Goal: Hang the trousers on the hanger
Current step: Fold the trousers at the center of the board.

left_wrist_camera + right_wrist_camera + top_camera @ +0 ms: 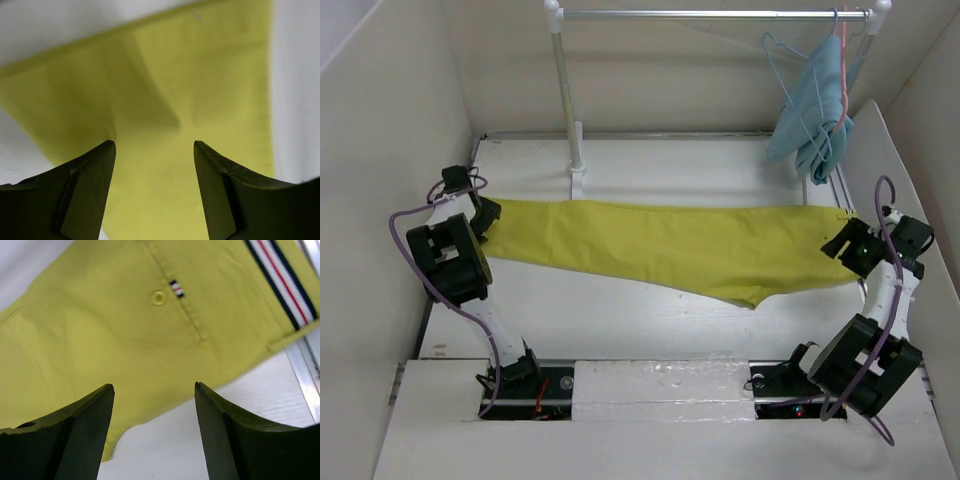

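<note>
My right gripper needs to fold the waist over the legs for hanging, so next it will grab the trousers' near edge [249,362] beside the striped waistband [282,282].
The mustard yellow-green trousers [680,245] lie flat across the table, leg ends to the left and waist to the right. My left gripper [486,216] is open over the leg ends; in the left wrist view the gripper [155,145] has only yellow cloth [200,75] between its jaws. My right gripper [843,246] is open over the waist end. In the right wrist view this gripper [154,386] hovers at the near edge of the cloth [100,340], below a button [159,298] and the striped waistband [282,282]. The pale-blue wire hanger [782,82] hangs empty on the rail at the back right.
A clothes rack with a metal rail [710,14] and a white post [565,90] stands at the back. A pink hanger [843,60] on it carries a light-blue cloth [810,115]. White walls close in both sides. A metal strip [306,377] runs along the table's right edge.
</note>
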`<state>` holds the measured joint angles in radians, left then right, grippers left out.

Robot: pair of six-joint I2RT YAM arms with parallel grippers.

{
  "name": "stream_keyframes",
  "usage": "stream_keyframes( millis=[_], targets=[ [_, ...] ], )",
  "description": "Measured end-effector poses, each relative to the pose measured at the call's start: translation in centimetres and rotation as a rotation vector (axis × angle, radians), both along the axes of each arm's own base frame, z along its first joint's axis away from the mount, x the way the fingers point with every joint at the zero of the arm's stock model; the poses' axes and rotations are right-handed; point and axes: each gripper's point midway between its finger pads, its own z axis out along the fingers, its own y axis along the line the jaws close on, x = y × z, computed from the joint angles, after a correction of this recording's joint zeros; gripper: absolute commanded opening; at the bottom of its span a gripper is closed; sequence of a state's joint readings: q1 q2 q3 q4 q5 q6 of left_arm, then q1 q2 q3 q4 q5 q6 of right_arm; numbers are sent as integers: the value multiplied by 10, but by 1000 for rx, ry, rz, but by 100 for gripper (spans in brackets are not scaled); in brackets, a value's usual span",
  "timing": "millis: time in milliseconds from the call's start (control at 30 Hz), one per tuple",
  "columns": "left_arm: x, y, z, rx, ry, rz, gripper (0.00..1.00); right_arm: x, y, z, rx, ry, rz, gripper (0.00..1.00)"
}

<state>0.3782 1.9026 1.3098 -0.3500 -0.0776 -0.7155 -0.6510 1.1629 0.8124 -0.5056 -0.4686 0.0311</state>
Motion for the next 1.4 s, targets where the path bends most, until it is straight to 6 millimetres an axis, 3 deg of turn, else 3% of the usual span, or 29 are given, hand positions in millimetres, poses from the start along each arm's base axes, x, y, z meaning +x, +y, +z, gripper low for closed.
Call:
stream_keyframes(
  millis=[100, 167, 200, 233, 267, 300, 333, 400, 467, 533, 633, 767, 833, 867, 933, 1033, 1133, 1300, 1400],
  targets=[
    [25, -31, 18, -11, -60, -55, 61, -17, -22, -13, 12, 31, -115, 71],
    [53, -68, 45, 3, -140, -150, 60, -33, -33, -36, 64, 87, -196, 72],
    [56, -74, 49, 4, -152, -164, 57, -42, -36, -48, 95, 123, -233, 73],
    [88, -130, 87, 18, -251, -301, 54, -49, -39, -58, 120, 155, -265, 73],
    [103, -169, 111, 17, -320, -390, 51, -55, -42, -65, 137, 179, -296, 73],
    [113, -210, 134, 10, -396, -482, 40, -60, -45, -69, 149, 193, -320, 74],
    [115, -253, 152, -13, -463, -575, 35, -64, -50, -72, 154, 200, -344, 75],
    [96, -331, 168, -86, -535, -758, 26, -69, -60, -76, 160, 198, -396, 77],
    [65, -394, 163, -170, -540, -916, 23, -68, -69, -82, 168, 176, -432, 78],
    [35, -432, 140, -243, -497, -1025, 22, -62, -72, -94, 196, 158, -446, 78],
    [3, -448, 95, -293, -368, -1093, 22, -36, -83, -93, 207, 56, -427, 77],
    [-6, -444, 64, -273, -271, -1118, 22, -6, -92, -91, 205, -50, -383, 69],
    [-8, -441, 61, -254, -255, -1129, 23, 2, -94, -92, 207, -74, -380, 47],
    [-8, -441, 61, -243, -256, -1136, 23, 4, -95, -93, 213, -80, -383, 24],
    [-10, -439, 57, -210, -250, -1149, 23, 5, -95, -100, 234, -75, -396, 0],
    [-27, -436, 46, -169, -207, -1181, 23, 4, -92, -96, 237, -82, -393, 0],
    [-44, -430, 40, -140, -170, -1206, 18, -5, -77, -72, 173, -73, -355, 0],
    [-56, -418, 52, -99, -181, -1213, 4, -19, -8, 10, -40, -140, -147, 0],
    [-61, -410, 63, -75, -204, -1201, 1, -25, 34, 27, -71, -142, -8, 0]
  ],
)
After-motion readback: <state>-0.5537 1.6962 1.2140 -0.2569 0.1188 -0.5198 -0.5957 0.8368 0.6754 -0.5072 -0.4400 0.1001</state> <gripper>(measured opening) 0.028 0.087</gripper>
